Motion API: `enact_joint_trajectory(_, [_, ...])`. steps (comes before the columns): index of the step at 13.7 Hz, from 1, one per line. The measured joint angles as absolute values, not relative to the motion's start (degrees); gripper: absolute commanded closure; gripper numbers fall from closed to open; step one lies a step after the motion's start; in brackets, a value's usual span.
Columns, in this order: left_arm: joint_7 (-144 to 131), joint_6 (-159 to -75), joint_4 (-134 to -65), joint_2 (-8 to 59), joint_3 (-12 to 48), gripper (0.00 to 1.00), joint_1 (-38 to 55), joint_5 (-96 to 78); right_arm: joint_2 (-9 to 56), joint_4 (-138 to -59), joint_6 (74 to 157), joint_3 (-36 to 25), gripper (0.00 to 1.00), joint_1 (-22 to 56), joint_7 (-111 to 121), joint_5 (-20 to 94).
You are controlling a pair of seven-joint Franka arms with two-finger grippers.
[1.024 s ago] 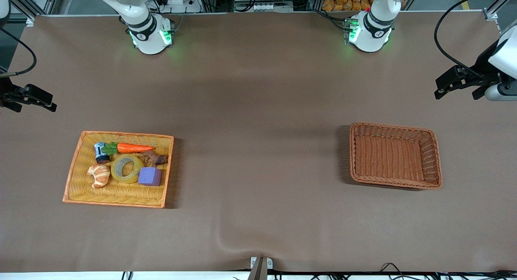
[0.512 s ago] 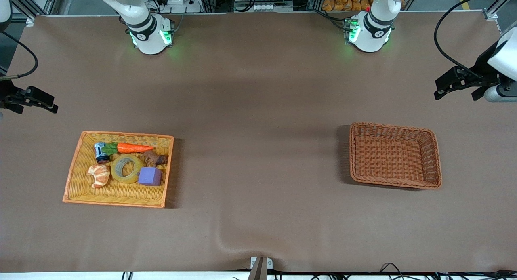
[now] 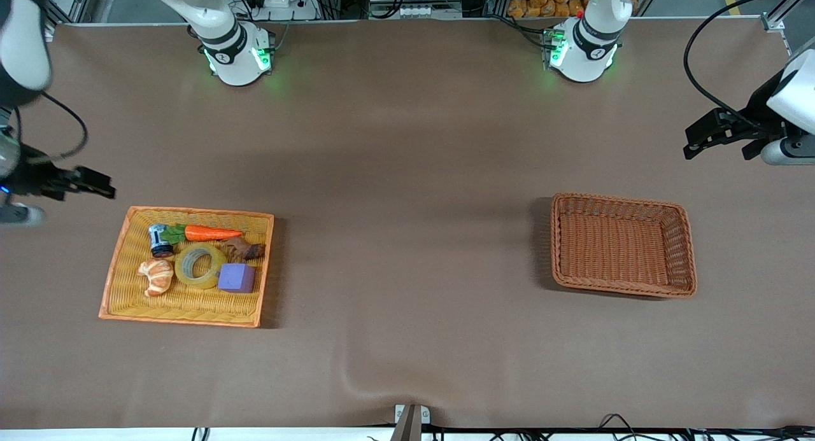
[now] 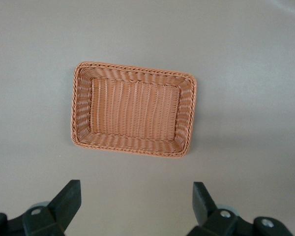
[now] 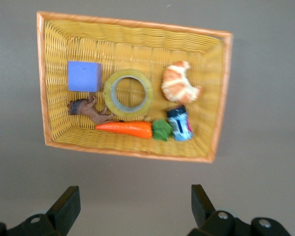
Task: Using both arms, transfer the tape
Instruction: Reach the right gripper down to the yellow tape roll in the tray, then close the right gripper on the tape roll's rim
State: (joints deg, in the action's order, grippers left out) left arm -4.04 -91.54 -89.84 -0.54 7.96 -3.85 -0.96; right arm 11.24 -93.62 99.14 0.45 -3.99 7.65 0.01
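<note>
My right gripper is going to grab the yellow tape next by its ring side (image 3: pixel 183 265) (image 5: pixel 109 95), to transfer the tape between both arms.
The tape (image 3: pixel 199 265), a translucent yellowish ring, lies flat in the yellow basket (image 3: pixel 121 263) between a croissant and a purple cube. It shows in the right wrist view (image 5: pixel 128 93) too. My right gripper (image 3: pixel 95 188) is open and empty, up in the air over bare table just past the yellow basket's rim toward the robots' bases. In the right wrist view its fingers (image 5: pixel 64 209) stand wide apart. My left gripper (image 3: pixel 700 139) is open and empty, high over the table at the left arm's end; its fingers (image 4: pixel 66 199) stand wide apart.
The yellow basket also holds a croissant (image 3: pixel 156 276), a purple cube (image 3: pixel 236 278), a carrot (image 3: pixel 207 233), a small can (image 3: pixel 159 240) and a brown piece (image 3: pixel 244 250). An empty brown wicker basket (image 3: pixel 678 250) sits toward the left arm's end, also in the left wrist view (image 4: pixel 81 103).
My right gripper has moved toward the yellow basket, coming in from the table's edge. The left gripper has barely shifted. The tape has not moved.
</note>
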Motion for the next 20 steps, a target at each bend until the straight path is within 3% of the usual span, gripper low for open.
enact_joint_trajectory(8, [-4.0,-91.4,-89.8,-0.4,7.9,0.00,-3.9,-1.0,27.6,-104.7,128.0,1.3,0.00,-0.8,17.3,0.1])
enact_joint_trajectory(14, [-4.0,-91.4,-89.8,-0.4,7.9,0.00,-3.9,-1.0,30.0,-105.5,129.5,1.4,0.00,-0.6,21.0,1.2])
enact_joint_trajectory(15, [-4.0,-91.4,-89.8,-0.4,7.9,0.00,-3.9,-1.0,30.0,-105.7,129.5,1.5,0.03,-0.6,21.0,1.7])
enact_joint_trajectory(18, [-4.0,-91.4,-89.8,-0.4,7.9,0.00,-3.9,-1.0,30.6,-106.1,130.1,1.6,0.30,-0.3,21.0,2.3])
enact_joint_trajectory(19, [-4.0,-91.4,-89.8,-0.4,7.9,0.00,-3.9,-1.0,31.1,-106.3,130.8,1.6,0.44,-0.3,21.0,2.4])
enact_joint_trajectory(20, [-4.0,-91.4,-89.8,-0.4,7.9,0.00,-3.9,-1.0,31.8,-106.3,131.5,1.6,0.67,-0.3,21.0,2.4])
